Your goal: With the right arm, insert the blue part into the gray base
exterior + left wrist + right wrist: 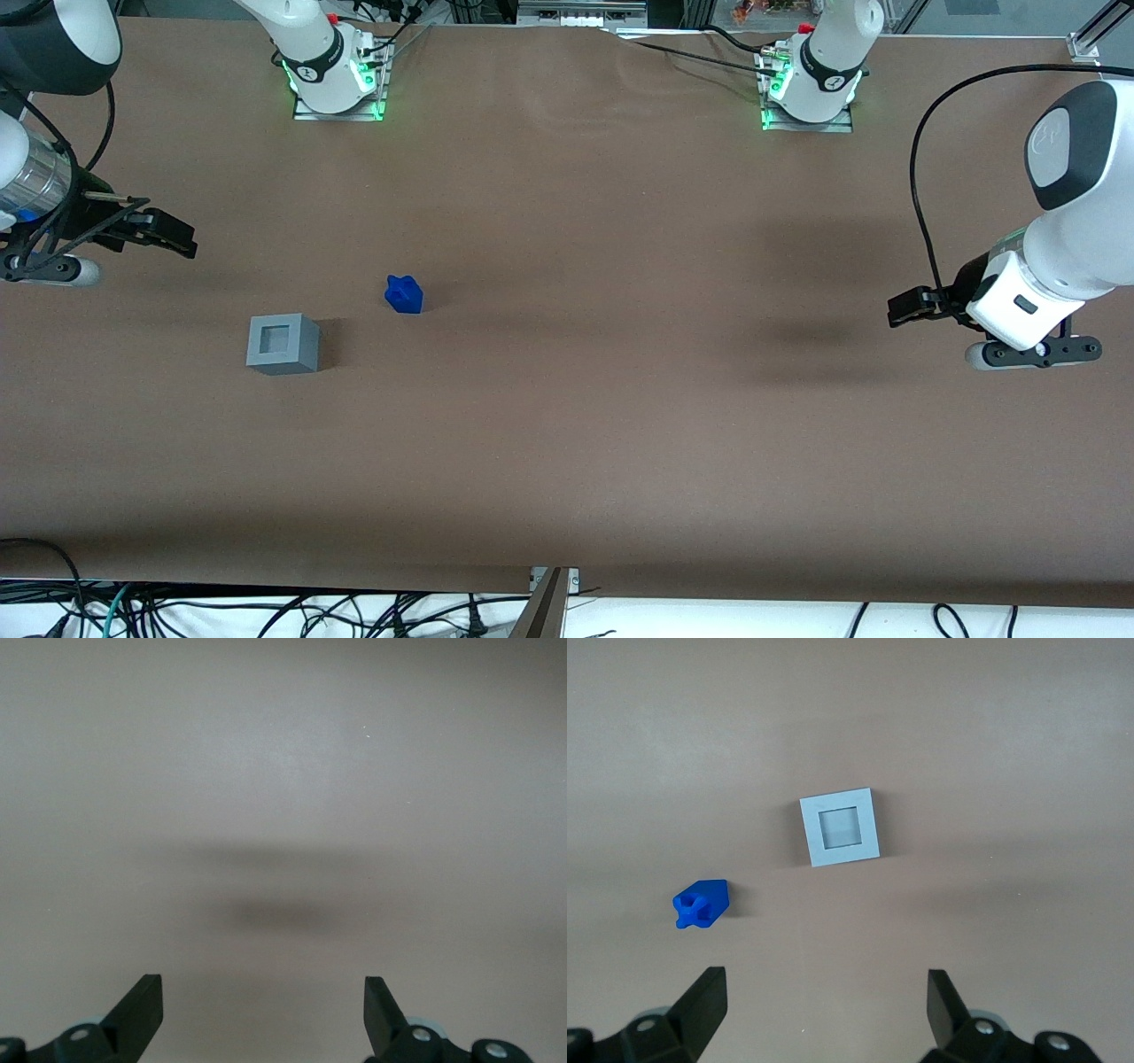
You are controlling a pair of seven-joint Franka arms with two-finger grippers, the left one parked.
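Note:
The blue part's square end should stay free to slide into the gray base, so my right gripper will next grab the blue part by its lobed end (398,287) (693,911).
The blue part (404,294) (702,904) lies on the brown table with its lobed end showing. The gray base (283,344) (840,827) stands beside it, a little nearer the front camera, its square recess facing up and holding nothing. My right gripper (182,239) (824,992) hangs above the table at the working arm's end, apart from both objects and slightly farther from the front camera than they are. Its fingers stand wide apart with only bare table between them.
Two arm bases (335,75) (811,84) with green lights are bolted at the table edge farthest from the front camera. Cables (266,616) hang below the near table edge. The brown tabletop (576,399) spreads wide around the two objects.

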